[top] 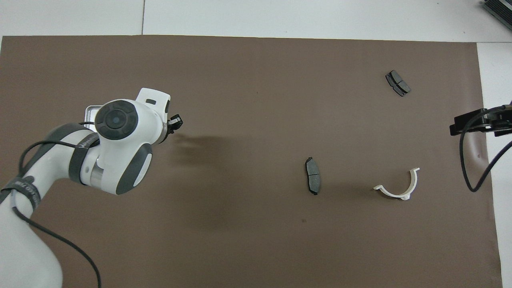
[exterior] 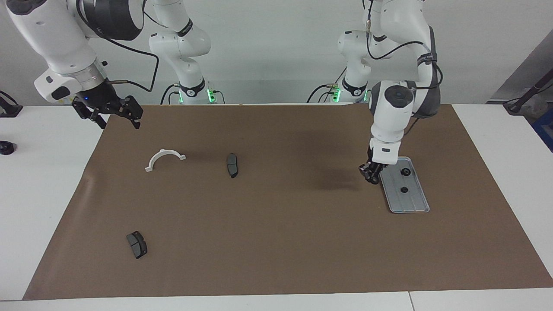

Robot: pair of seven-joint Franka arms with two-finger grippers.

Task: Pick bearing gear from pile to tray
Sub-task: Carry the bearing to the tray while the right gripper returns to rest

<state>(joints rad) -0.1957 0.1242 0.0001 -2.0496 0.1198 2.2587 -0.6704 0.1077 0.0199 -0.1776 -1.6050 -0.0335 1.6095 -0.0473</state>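
The gear hangs beside the tray, so the robot's left gripper should move it about 9 cm across, over the silver tray, and lower it about 7 cm before letting go.
My left gripper hangs above the brown mat right beside the tray, at the tray's corner nearest the robots. It is shut on a small black bearing gear that barely shows between the fingertips. Two black gears lie in the silver tray. In the overhead view the left arm covers most of the tray, and the left gripper pokes out past the wrist. My right gripper waits open above the mat's edge at the right arm's end, with nothing in it.
What is left of the pile lies scattered: a white half-ring, a dark brake pad near the mat's middle, and another pad farther from the robots. White table surrounds the mat.
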